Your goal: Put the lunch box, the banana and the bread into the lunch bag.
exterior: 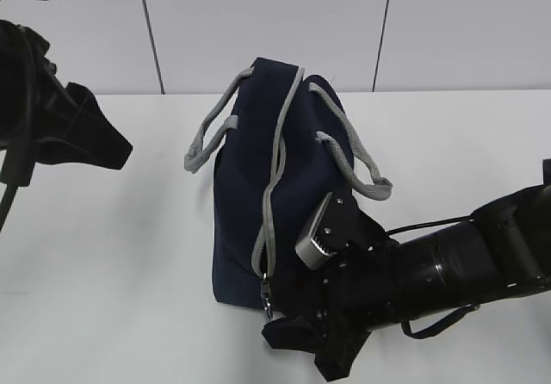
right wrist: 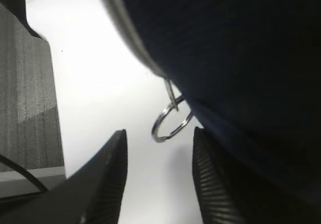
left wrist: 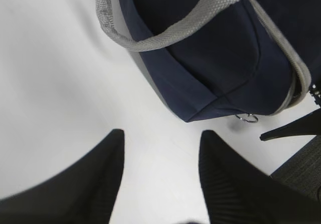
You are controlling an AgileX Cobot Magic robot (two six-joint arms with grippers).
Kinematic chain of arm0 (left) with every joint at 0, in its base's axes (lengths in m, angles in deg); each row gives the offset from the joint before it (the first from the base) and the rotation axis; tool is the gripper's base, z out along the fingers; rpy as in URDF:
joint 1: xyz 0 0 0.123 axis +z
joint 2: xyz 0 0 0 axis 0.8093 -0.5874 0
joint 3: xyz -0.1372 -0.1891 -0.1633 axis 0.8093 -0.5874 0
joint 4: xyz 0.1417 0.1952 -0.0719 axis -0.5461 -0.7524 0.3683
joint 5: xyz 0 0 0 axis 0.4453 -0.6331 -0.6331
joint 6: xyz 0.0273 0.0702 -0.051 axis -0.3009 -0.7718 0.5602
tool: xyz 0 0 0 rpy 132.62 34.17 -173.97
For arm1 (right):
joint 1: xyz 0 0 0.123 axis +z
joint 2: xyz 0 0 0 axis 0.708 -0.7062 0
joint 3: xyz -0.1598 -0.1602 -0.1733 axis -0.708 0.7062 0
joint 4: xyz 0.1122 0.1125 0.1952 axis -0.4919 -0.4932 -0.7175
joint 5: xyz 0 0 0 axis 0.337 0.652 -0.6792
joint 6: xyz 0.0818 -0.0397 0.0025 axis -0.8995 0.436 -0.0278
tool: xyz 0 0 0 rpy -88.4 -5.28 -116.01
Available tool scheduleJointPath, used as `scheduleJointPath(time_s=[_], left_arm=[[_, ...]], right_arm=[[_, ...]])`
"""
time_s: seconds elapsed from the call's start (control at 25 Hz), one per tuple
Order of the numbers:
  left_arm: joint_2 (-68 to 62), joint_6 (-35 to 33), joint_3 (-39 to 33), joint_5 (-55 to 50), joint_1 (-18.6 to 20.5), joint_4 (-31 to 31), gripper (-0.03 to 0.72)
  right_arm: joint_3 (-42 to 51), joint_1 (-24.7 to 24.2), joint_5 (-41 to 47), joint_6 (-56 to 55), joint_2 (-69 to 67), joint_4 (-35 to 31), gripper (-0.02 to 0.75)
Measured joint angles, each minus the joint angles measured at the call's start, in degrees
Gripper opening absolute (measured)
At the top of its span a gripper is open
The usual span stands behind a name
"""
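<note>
I will next take hold of the ring pull by its free-hanging loop with my right gripper, because the ring pull's stem sits close against the bag's fabric.
The navy lunch bag stands in the middle of the white table with its grey zipper open, the slider down at the near end. The ring pull hangs at that near bottom corner. My right gripper is open at that corner. In the right wrist view its fingertips sit just below the ring pull without holding it. My left gripper is open and empty, off to the bag's left; its wrist view shows the bag ahead. The lunch box, banana and bread are out of view.
Two grey webbing handles droop on either side of the bag. The white table ends at a pale panelled wall behind. One right finger shows in the left wrist view.
</note>
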Motion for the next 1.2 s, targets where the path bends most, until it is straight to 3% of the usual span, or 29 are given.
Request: scheduleJointPath(time_s=[0.52, 0.84, 1.2], left_arm=[[0.0, 0.0, 0.0, -0.29, 0.0, -0.42, 0.35], [0.0, 0.0, 0.0, -0.37, 0.0, -0.42, 0.35], [0.0, 0.0, 0.0, -0.36, 0.0, -0.43, 0.35]], right_arm=[[-1.75, 0.0, -1.82, -0.02, -0.12, 0.0, 0.237], [-2.08, 0.0, -1.82, -0.13, -0.12, 0.0, 0.0], [-2.08, 0.0, -2.17, -6.44, 0.66, 4.07, 0.0]])
